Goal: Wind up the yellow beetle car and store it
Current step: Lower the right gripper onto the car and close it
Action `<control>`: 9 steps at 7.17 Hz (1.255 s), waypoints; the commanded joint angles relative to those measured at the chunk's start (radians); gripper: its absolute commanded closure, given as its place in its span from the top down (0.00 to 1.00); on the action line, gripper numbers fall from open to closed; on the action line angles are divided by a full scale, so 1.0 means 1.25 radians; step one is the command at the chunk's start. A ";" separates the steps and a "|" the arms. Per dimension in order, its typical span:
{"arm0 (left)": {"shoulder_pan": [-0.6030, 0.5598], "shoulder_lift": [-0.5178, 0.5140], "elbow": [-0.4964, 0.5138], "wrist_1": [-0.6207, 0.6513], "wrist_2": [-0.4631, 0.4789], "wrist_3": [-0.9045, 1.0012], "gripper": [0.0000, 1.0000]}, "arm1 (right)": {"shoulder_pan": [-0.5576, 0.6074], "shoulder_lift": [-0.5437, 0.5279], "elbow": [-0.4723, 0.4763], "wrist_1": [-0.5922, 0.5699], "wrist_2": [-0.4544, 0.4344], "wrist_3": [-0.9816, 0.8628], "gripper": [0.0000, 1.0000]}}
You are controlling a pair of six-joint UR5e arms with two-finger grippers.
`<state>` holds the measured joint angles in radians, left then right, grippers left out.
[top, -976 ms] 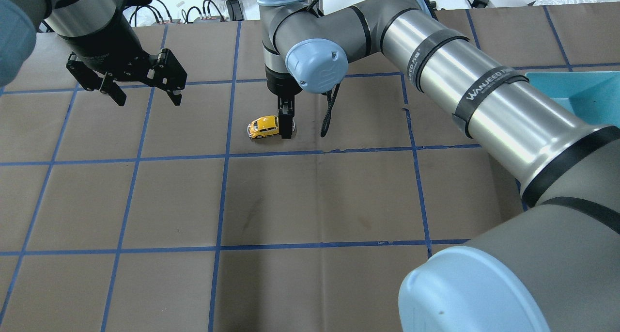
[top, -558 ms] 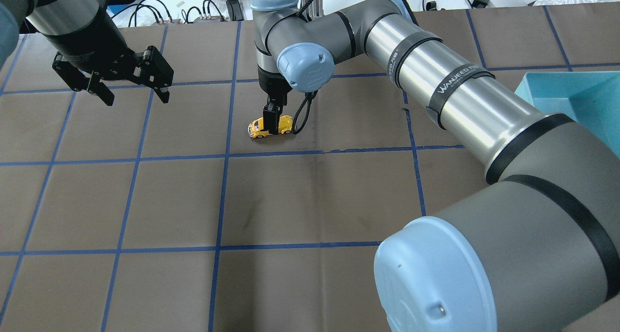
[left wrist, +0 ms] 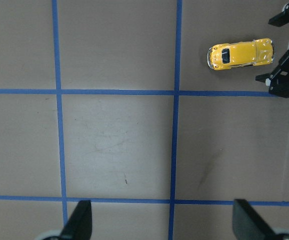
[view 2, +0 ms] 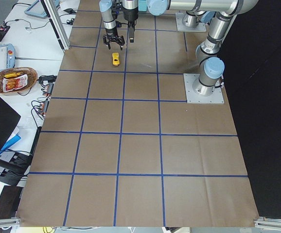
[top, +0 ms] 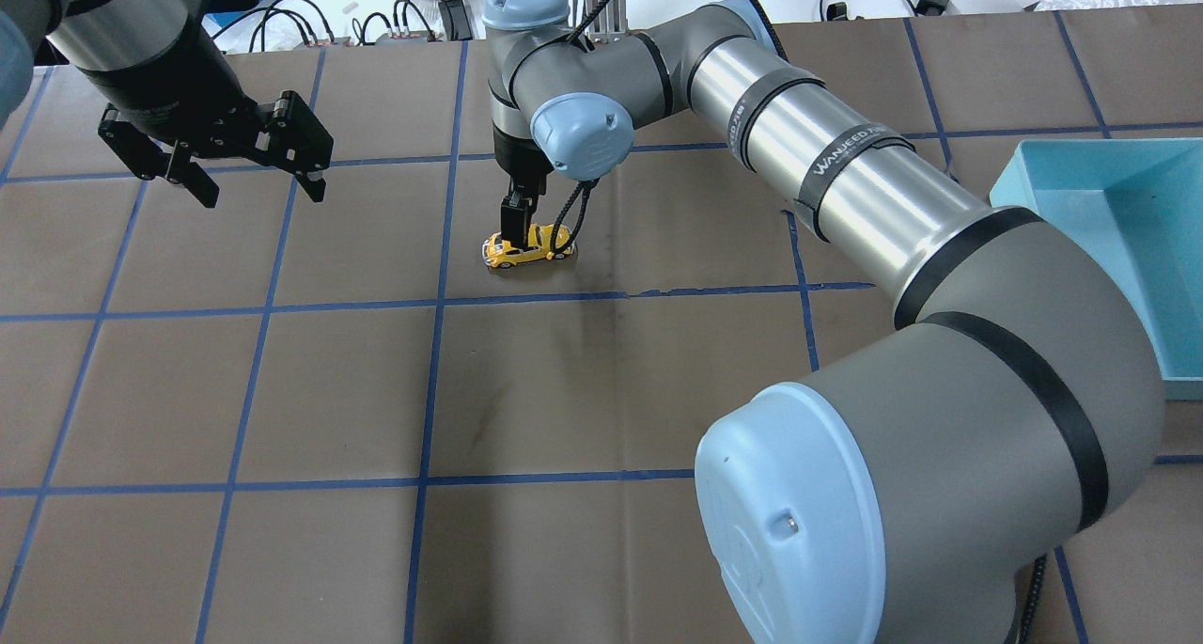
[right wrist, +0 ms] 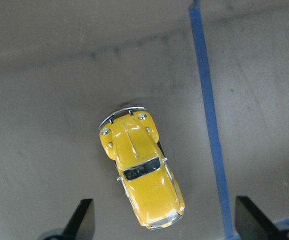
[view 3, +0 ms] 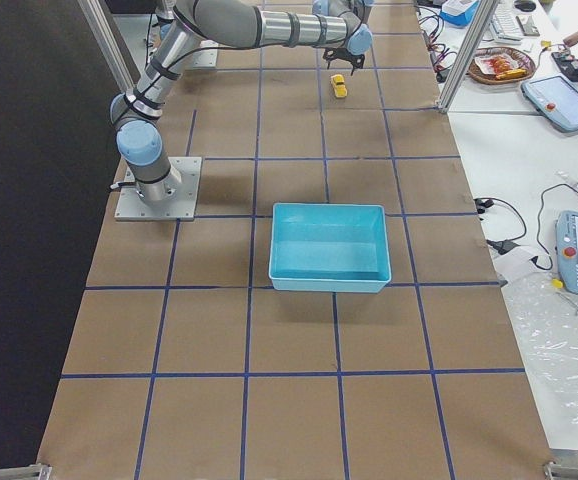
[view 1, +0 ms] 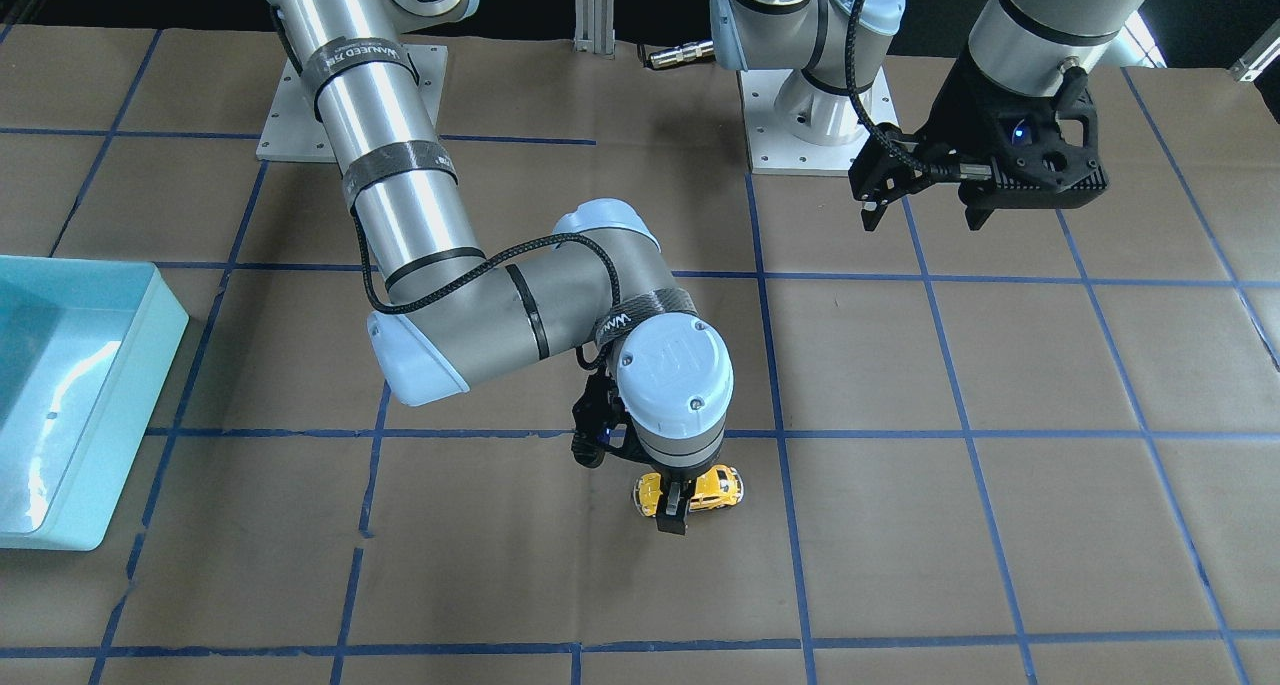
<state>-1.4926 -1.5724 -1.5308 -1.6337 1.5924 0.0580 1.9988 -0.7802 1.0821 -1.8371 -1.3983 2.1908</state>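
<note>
The yellow beetle car [top: 528,247] needs my right gripper on its sides next, to be wound up and stored.
The yellow beetle car [top: 528,247] stands on its wheels on the brown paper, and also shows in the front view [view 1: 712,489] and the left wrist view [left wrist: 240,54]. My right gripper [top: 523,232] is open and low over it. In the right wrist view the car [right wrist: 140,172] lies lengthwise with only its rear end between the two spread fingertips [right wrist: 82,220], and neither touches it. My left gripper [top: 249,179] is open and empty, raised well to the left of the car, and appears in the front view [view 1: 920,210] too.
A light blue bin [top: 1109,212] sits at the table's right side, and also shows in the front view [view 1: 60,365] and the right side view [view 3: 329,245]. Blue tape lines grid the paper. My right arm's elbow and forearm [top: 846,155] span the table's right half.
My right gripper has moved left from the car's right end to over the car's middle. My left gripper has drifted a little left and back. The car has not moved.
</note>
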 commanded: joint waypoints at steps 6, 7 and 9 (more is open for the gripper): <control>-0.002 0.000 0.000 0.000 0.000 -0.003 1.00 | 0.000 0.061 -0.003 -0.078 -0.034 -0.125 0.99; -0.002 0.000 0.000 0.000 0.000 -0.003 1.00 | 0.001 0.067 -0.002 -0.078 -0.032 -0.124 0.99; -0.002 0.000 0.000 0.000 0.001 -0.003 1.00 | 0.010 0.074 0.001 -0.077 -0.034 -0.124 0.99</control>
<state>-1.4956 -1.5723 -1.5309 -1.6337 1.5926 0.0538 2.0046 -0.6936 1.0811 -1.9329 -1.4391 2.0355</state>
